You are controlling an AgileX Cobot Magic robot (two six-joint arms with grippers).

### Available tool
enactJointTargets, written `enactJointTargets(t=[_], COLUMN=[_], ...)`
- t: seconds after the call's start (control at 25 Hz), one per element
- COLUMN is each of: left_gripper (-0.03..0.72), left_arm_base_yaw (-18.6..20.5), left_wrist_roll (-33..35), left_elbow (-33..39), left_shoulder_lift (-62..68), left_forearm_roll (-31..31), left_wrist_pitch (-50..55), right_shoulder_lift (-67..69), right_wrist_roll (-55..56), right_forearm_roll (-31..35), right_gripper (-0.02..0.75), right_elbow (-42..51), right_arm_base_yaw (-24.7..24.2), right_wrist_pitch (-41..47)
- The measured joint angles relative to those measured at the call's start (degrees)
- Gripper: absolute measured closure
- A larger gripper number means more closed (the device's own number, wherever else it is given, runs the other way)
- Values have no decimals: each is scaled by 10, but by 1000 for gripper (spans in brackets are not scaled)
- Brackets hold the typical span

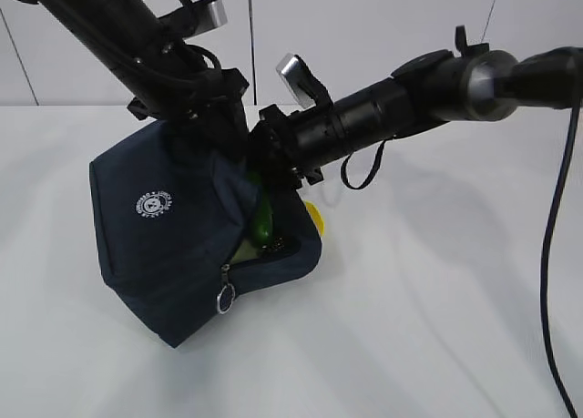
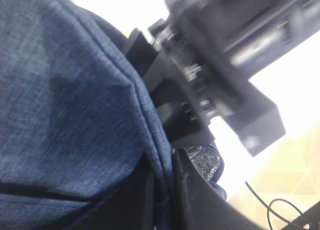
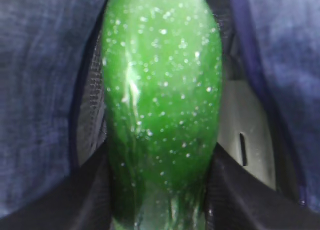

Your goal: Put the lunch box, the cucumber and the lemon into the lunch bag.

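My right gripper opens next, since the green cucumber (image 1: 244, 251) reaches down inside the navy lunch bag and would rest there.
The navy lunch bag (image 1: 168, 245) lies tilted on the table, its mouth facing right. My left gripper (image 1: 205, 117) is shut on the bag's upper edge (image 2: 150, 120), with fabric pinched between its fingers (image 2: 192, 190). My right gripper (image 1: 269, 177) reaches into the mouth, shut on the glossy green cucumber (image 3: 160, 104), whose tip (image 1: 262, 219) points down into the bag. The pale green lid of the lunch box (image 3: 247, 140) shows inside the bag, below the cucumber (image 1: 244, 251). The yellow lemon (image 1: 316, 219) lies on the table just behind the bag's right edge, partly hidden.
The zipper's metal ring pull (image 1: 225, 300) hangs at the bag's front edge. A black cable (image 1: 549, 245) trails down the right side. A loose strap (image 1: 364, 172) dangles under the right arm. White table surrounds the bag.
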Motion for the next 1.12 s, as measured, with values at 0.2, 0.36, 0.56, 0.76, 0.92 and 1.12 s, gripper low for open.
enactJointTargets(t=[0.2,0.36,0.56,0.76,0.92,1.12], left_gripper=[671,671,671,671,671,671], left_arm_base_yaw=[0,0,0,0,0,0], left_wrist_roll=[0,0,0,0,0,0], left_elbow=[0,0,0,0,0,0], left_shoulder_lift=[0,0,0,0,0,0], left_forearm_roll=[0,0,0,0,0,0], left_wrist_pitch=[-9,-10,-10,-10,-10,-10], right_shoulder_lift=[12,12,12,12,12,12], right_wrist_roll=[-9,-10,-10,-10,-9,-4], right_forearm_roll=[25,29,24,6,4,3], right_gripper=[386,375,339,239,214,209], right_elbow=[2,2,2,2,2,2], right_arm_base_yaw=[0,0,0,0,0,0], right_wrist_pitch=[0,0,0,0,-1,-1])
